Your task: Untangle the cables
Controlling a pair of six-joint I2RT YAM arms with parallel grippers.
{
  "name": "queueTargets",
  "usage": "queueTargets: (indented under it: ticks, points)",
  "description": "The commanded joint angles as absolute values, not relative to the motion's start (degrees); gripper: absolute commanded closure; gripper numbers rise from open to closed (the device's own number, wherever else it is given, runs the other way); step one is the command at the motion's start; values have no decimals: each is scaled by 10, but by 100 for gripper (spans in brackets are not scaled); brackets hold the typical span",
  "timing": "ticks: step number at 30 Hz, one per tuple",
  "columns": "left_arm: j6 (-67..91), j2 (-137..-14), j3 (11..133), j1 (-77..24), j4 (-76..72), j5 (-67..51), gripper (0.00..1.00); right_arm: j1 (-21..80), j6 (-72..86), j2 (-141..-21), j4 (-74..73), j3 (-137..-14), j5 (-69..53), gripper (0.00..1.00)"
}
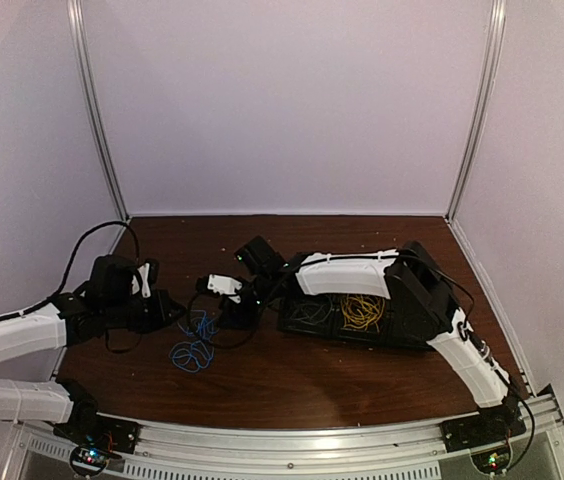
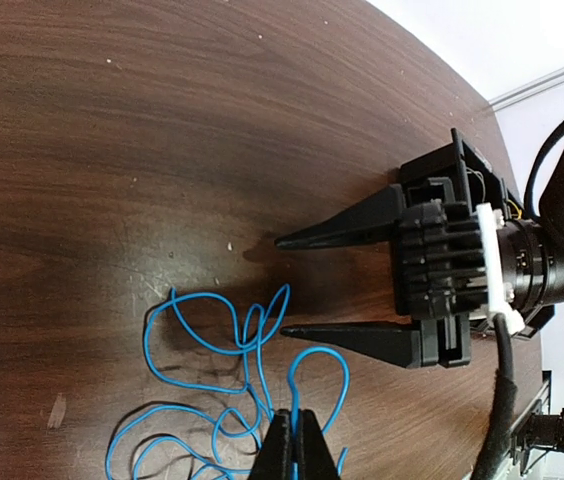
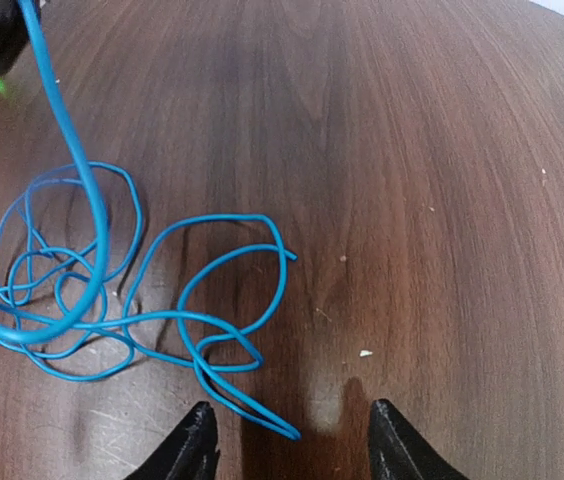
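Observation:
In the right wrist view the narrow cable loop's end lies between my fingers, level with them, so my right gripper closes next.
A blue cable [image 1: 193, 343] lies in loose loops on the brown table, left of centre. My left gripper [image 2: 297, 440] is shut on one strand of this blue cable [image 2: 212, 400], which loops up just beyond its tips. In the right wrist view that strand rises from the blue cable [image 3: 112, 300] to the top left. My right gripper [image 3: 292, 440] is open low over the table, with a narrow cable loop lying between its fingers, ungripped. It also shows in the left wrist view as the right gripper [image 2: 282, 285], tips beside the loops. A yellow cable [image 1: 362, 312] lies in a black tray.
The black tray [image 1: 307, 322] sits right of centre, partly under the right arm [image 1: 347, 272]. The left arm [image 1: 22, 335] comes in from the left edge. White walls with metal posts enclose the table [image 1: 322, 385]. Small crumbs dot the wood.

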State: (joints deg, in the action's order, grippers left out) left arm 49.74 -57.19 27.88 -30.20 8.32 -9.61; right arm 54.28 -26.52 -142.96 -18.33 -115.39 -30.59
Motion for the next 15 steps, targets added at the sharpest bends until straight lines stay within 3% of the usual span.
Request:
queueTargets:
  ticks: [1,4,7,12,15]
  points:
    - [484,-568,295,-299,81,-92,100,538,-252,-1447,-172,-1177,-372,53]
    - [481,-566,297,-299,89,-86,100,533,-241,-1459,-184,-1196,-376,70]
    - [476,-563,305,-299,101,-77,100,526,-240,-1456,-200,-1202,-386,74]
    - [465,-563,327,-299,121,-61,100,513,-258,-1437,-224,-1185,-395,100]
    - [460,-564,343,-298,138,-42,100,504,-259,-1418,-257,-1184,-397,100]
